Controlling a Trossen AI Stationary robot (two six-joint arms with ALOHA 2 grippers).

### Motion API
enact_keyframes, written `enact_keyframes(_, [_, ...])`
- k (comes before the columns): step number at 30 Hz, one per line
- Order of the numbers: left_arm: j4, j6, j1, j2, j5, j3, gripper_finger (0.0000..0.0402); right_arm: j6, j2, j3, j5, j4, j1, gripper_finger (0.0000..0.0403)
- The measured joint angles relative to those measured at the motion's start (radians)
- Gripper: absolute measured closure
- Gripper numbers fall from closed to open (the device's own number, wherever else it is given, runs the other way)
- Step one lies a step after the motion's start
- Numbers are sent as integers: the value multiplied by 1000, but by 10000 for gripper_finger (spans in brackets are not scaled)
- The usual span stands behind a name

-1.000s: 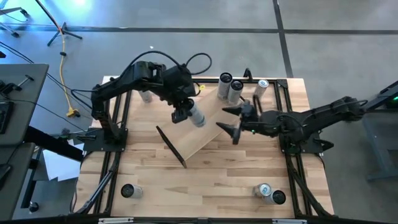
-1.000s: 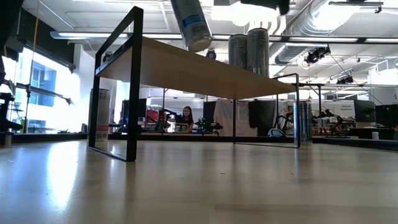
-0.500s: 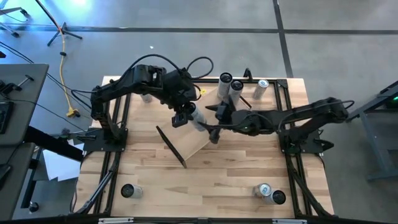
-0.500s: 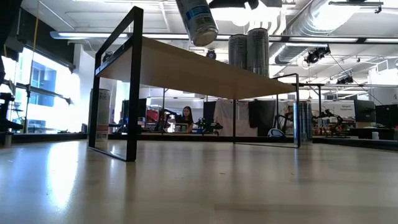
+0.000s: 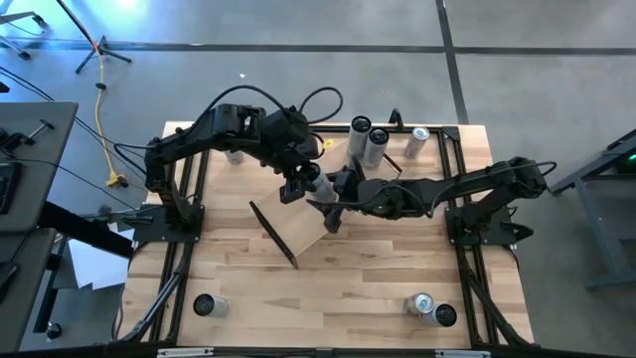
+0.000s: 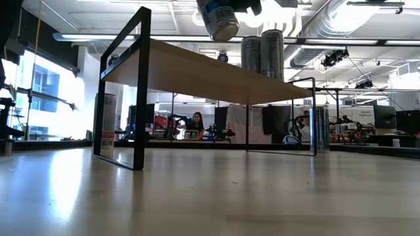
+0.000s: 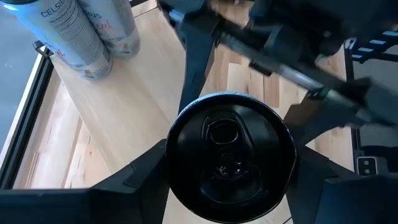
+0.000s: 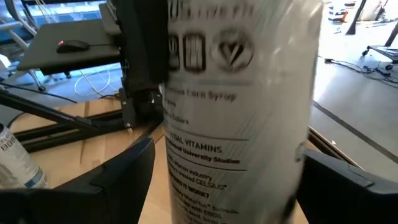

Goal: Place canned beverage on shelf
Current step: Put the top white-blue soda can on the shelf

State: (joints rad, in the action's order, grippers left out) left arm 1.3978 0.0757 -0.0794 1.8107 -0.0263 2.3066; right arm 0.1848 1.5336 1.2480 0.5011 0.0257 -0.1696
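My right gripper will next take hold of the canned beverage by its printed side. I will then set the canned beverage upright on the shelf.
A pale canned beverage with a black top hangs tilted above the middle of the shelf, and my left gripper is shut on it. The low view shows its bottom end clear above the board. My right gripper comes level from the table's right. It is open, with one finger on either side of the can's wall; whether they touch it I cannot tell. Two tall cans stand upright on the shelf's far end. My left gripper pinches the can's side wall just below its top rim between its two fingers. The fingers slant down from the table's left and lie along the can. The can hangs tilted and lifted clear of the shelf, bottom end lowest.
One can stands at the table's far right, beside the shelf's black bracket. Another stands at the far left, behind my left arm. Near the front edge stand a single can on the left and two cans on the right.
My right gripper has gone toward the table's left, over the shelf, until its open fingers stand on either side of the can. The can in my left gripper has tipped a little further and stays clear above the shelf.
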Motion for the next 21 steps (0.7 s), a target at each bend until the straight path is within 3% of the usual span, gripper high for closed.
enact_keyframes(10, [-7, 0, 9, 0, 3, 1, 190, -1, 0, 0, -5, -4, 0, 89])
enact_keyframes(17, [-5, 1, 10, 0, 7, 1, 190, 0, 0, -1, 0, -5, 0, 164])
enact_keyframes(21, [-6, 23, 11, -2, 29, 1, 190, -4, -1, -1, -5, -6, 0, 167])
